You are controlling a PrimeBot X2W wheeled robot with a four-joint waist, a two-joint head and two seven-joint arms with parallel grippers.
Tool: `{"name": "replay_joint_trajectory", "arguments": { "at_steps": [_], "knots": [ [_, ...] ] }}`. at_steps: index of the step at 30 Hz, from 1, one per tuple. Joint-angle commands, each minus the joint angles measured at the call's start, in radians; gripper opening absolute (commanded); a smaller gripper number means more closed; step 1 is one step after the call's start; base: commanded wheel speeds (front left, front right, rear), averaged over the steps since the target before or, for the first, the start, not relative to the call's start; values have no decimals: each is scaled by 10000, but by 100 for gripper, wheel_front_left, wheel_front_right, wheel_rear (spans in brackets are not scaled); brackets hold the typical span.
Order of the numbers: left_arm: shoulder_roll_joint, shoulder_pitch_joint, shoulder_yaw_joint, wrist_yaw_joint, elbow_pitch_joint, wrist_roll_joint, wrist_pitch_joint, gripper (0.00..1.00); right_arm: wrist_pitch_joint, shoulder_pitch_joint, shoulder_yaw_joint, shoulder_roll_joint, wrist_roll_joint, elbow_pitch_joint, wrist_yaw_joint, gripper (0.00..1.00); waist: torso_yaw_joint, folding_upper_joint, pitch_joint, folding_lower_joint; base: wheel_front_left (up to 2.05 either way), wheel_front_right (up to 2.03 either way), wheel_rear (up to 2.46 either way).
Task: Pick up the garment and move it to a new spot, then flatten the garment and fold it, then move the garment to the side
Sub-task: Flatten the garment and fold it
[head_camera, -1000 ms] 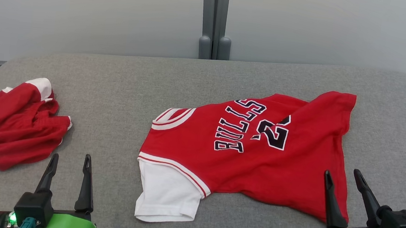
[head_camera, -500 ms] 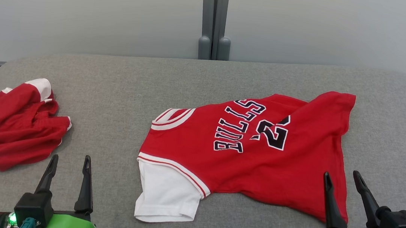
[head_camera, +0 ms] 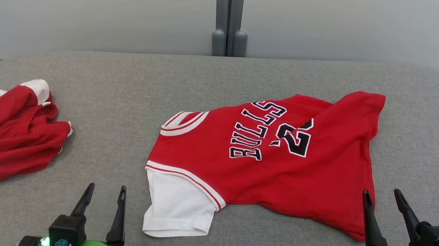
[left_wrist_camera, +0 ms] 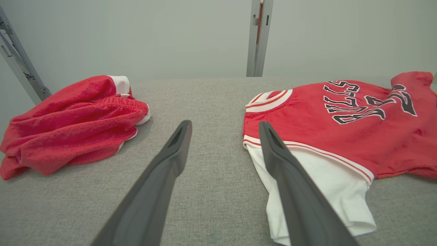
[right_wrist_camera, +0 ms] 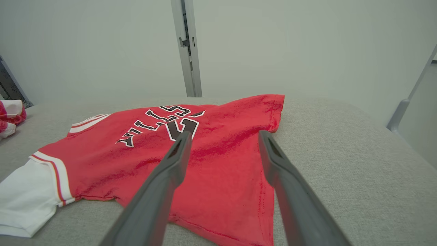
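Observation:
My right gripper is going to grab the hem corner point(head_camera: 359, 233) on the white sleeve's side next, because the garment's red body point(head_camera: 290, 179) is still creased and partly folded on the tabletop.
A red "BULLS" jersey garment point(head_camera: 299, 180) point(left_wrist_camera: 341, 136) point(right_wrist_camera: 218, 147) lies mostly flat on the grey padded table point(head_camera: 125, 84), collar to the left and hem to the right. Its white sleeve point(head_camera: 178, 208) points toward me, and its far side is folded over. My left gripper point(head_camera: 106, 187) point(left_wrist_camera: 224, 123) is open, low at the front, just left of the white sleeve. My right gripper point(head_camera: 381, 191) point(right_wrist_camera: 224, 133) is open above the hem's near right corner. Neither touches the cloth.
A crumpled red garment with white trim point(head_camera: 10, 137) point(left_wrist_camera: 75, 119) lies at the table's left edge. A grey post point(head_camera: 226, 18) stands against the pale wall behind the table. Bare grey surface lies between the two garments and right of the jersey.
The head camera has shifted slightly, so the scene sits higher and a little left. My left gripper has moved right, closer to the white sleeve. My right gripper shows slightly further right and lower.

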Motion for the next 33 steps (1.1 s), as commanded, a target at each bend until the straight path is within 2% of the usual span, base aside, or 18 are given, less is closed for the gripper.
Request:
{"name": "replay_joint_trajectory", "arguments": {
  "at_steps": [1,11,19,23,28,29,30,31,32,33],
  "knots": [
    [-26,-238,-93,-82,219,-24,-8,100,-93,-172,-60,-82,30,248,-18,100,-31,0,84,0,0,0,0],
    [-245,-964,-959,-492,2322,-193,-91,100,-523,-1150,-36,-403,361,3074,-18,100,-96,0,690,0,0,0,0],
    [-336,-1607,-1475,-536,3635,-494,-90,100,-806,-1938,100,-458,645,5366,-18,100,-54,0,1118,0,0,0,0],
    [-349,-1711,-1699,-471,3983,-742,-93,100,-870,-2223,163,-447,845,6125,-18,100,-65,0,1183,0,0,0,0],
    [-352,-1656,-2213,-469,4262,-1227,-73,100,-860,-2339,542,-266,1194,6408,-16,100,-83,0,1152,0,0,0,0],
    [-352,-1643,-2336,-478,4311,-1320,-72,100,-860,-2323,620,-243,1258,6427,-16,67,-82,0,1142,0,0,0,0],
    [-353,-1635,-2468,-494,4378,-1471,-70,90,-859,-2310,693,-218,1363,6455,-15,36,-81,0,1126,0,0,0,0],
    [-353,-1639,-2558,-509,4427,-1616,-69,43,-860,-2314,796,-188,1483,6508,-15,13,-77,0,1113,0,0,0,0],
    [-353,-1667,-2676,-488,4470,-1754,-64,8,-842,-2339,923,-170,1628,6567,-15,0,-71,0,1095,0,0,0,0],
    [-356,-1694,-2767,-475,4498,-1805,-65,0,-839,-2376,1006,-164,1710,6595,-15,0,-66,0,1081,0,0,0,0]
  ]
}}
